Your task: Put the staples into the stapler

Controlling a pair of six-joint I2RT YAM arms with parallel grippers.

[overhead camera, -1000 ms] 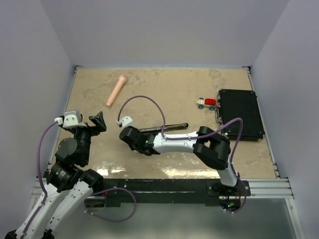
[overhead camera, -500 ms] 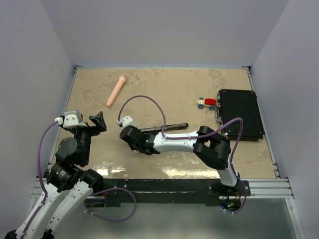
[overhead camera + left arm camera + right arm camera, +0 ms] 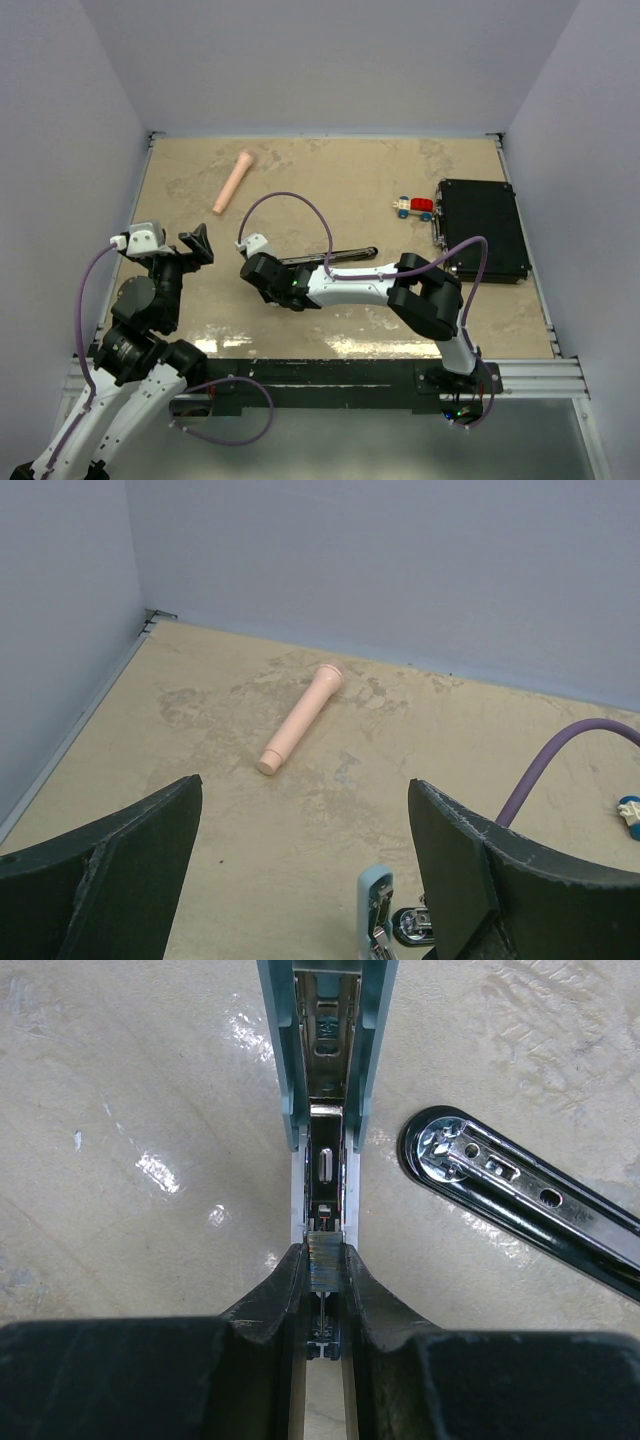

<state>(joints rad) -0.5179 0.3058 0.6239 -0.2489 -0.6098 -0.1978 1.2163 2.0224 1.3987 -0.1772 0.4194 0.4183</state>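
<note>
The strip of staples sits right over the stapler's magazine channel and would land lined up between the channel's sides, so it is time for my right gripper to release it.
In the right wrist view my right gripper (image 3: 323, 1259) is shut on a short metallic strip of staples (image 3: 323, 1256). The strip sits right over the open magazine channel of the light-blue stapler (image 3: 325, 1050), which lies flipped open on the table. From above, the right gripper (image 3: 262, 270) is low at the table's middle-left. The blue stapler's tip (image 3: 375, 905) shows at the bottom of the left wrist view. My left gripper (image 3: 303, 810) hangs open and empty above the table, to the left of the stapler (image 3: 195, 245).
A long black and metal object (image 3: 520, 1195) lies just right of the blue stapler. A pink cylinder (image 3: 233, 181) lies at the back left. A small toy car (image 3: 413, 207) and a black case (image 3: 483, 229) sit at the right. A purple cable (image 3: 300, 205) arcs over the right arm.
</note>
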